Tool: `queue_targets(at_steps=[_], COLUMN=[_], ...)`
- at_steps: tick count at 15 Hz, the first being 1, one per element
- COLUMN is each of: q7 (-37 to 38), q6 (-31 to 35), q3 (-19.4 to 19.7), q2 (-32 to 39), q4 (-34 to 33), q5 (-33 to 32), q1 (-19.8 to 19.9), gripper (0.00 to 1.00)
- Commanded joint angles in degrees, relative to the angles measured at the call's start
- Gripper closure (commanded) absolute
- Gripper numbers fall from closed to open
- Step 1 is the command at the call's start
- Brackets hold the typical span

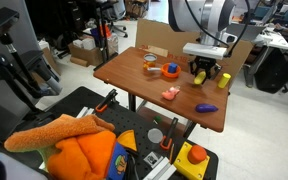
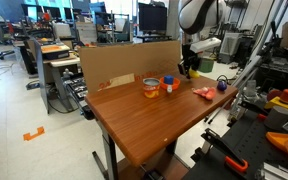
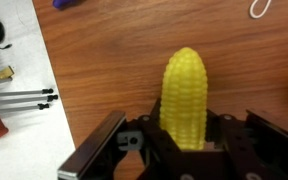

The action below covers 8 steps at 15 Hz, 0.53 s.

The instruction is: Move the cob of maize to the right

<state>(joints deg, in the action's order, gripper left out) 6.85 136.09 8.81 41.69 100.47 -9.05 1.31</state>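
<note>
The cob of maize (image 3: 184,95) is close above the flat, empty brown surface and would come to rest on the tabletop, so it is time for my gripper to open.
The cob of maize (image 3: 184,95) is a yellow, bumpy toy cob standing between my gripper's (image 3: 184,140) two black fingers, which press on both of its sides. It is held a little above the brown table (image 3: 104,60). In an exterior view the gripper (image 1: 200,70) hangs over the far right part of the table with the yellow cob (image 1: 199,76) at its tips. In the other exterior view the gripper (image 2: 187,68) is at the table's back edge and the cob is hard to make out.
A blockier yellow piece (image 1: 224,79) stands just right of the gripper. A purple toy (image 1: 206,108), a pink-orange toy (image 1: 170,94), an orange bowl (image 1: 150,62) and a blue item (image 1: 170,72) lie on the table. A cardboard wall (image 2: 124,62) stands behind.
</note>
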Motion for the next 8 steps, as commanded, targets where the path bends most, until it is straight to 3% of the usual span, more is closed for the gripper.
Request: queue_targets(at_steps=[1,3,4,6,8], q7=[1.58,1.61,1.36,1.06,0.69], q6=[-3.09,-3.58,-4.15,-4.78,-5.23], q3=[0.97,0.75,0.54,0.37,0.2], q2=[3.09,3.65,3.43,2.46,1.35], q4=[-4.17,-4.79,-4.79,-3.8,-2.52], q5=[-1.07,-0.82,-0.77,-1.09,-1.42], q1=[-0.86,-0.84,-0.85,-1.23,-1.7], gripper=[0.93,0.93,0.47,0.39,0.25])
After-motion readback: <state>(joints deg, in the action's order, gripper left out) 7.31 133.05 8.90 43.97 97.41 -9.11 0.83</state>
